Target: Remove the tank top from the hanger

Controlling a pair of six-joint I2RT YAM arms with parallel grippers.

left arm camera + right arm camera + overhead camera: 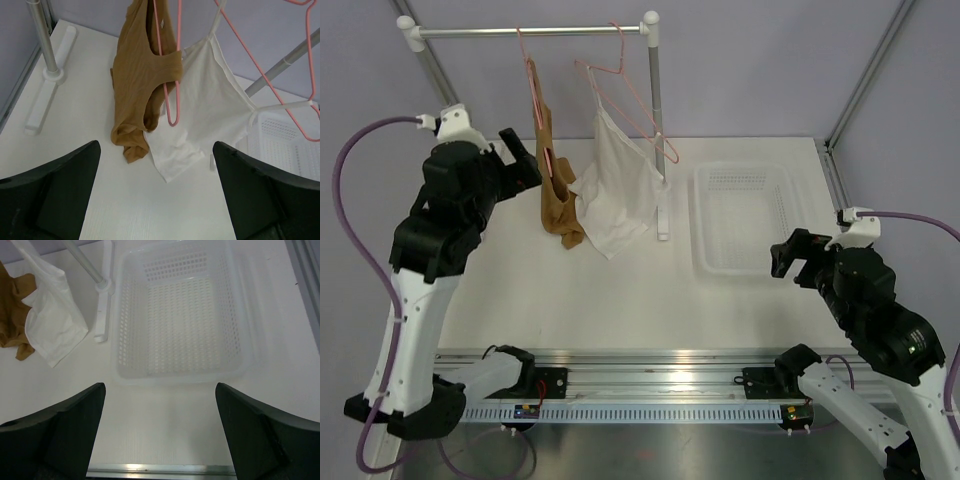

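My left gripper grabs the pink wire hanger's near arm beside the hook next, since this leaves the tank top free to remove.
The tan tank top hangs from a thin pink wire hanger on the grey rail, its lower end bunched on the table. The left wrist view shows the tank top and the hanger's lower loop in front of it. My left gripper is open and empty, just left of the tank top and apart from it. My right gripper is open and empty, at the near edge of the basket. In the right wrist view the tank top shows at the far left.
A white sleeveless garment hangs on a second pink hanger right of the tank top, touching it. The grey rail stands on a post with a white foot. A white perforated basket sits at the right.
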